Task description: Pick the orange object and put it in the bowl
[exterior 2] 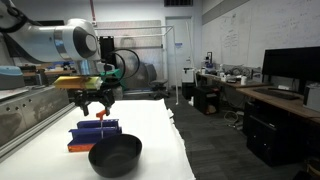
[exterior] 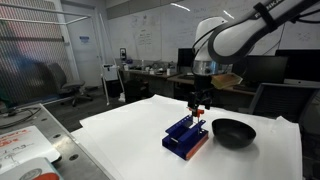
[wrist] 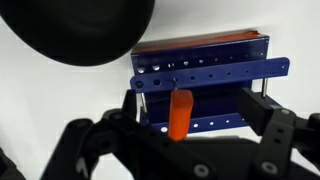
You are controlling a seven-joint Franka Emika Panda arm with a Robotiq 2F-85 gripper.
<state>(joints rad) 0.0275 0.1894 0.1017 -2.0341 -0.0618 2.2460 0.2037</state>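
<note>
My fingers are too high over the tool's orange handle, so closing now would miss the handle. My gripper lowers first, then closes on the handle.
The orange object is the orange-red handle of a thin-shafted tool standing up from the blue slotted block. In the wrist view it lies between my gripper's two fingers, which are spread wide and touch neither side of it. In both exterior views the gripper hangs just above the block, with the handle under it. The black bowl sits right beside the block.
The block and bowl rest on a white table. A counter with red-labelled items lies beyond one table edge. Desks, monitors and chairs stand further off.
</note>
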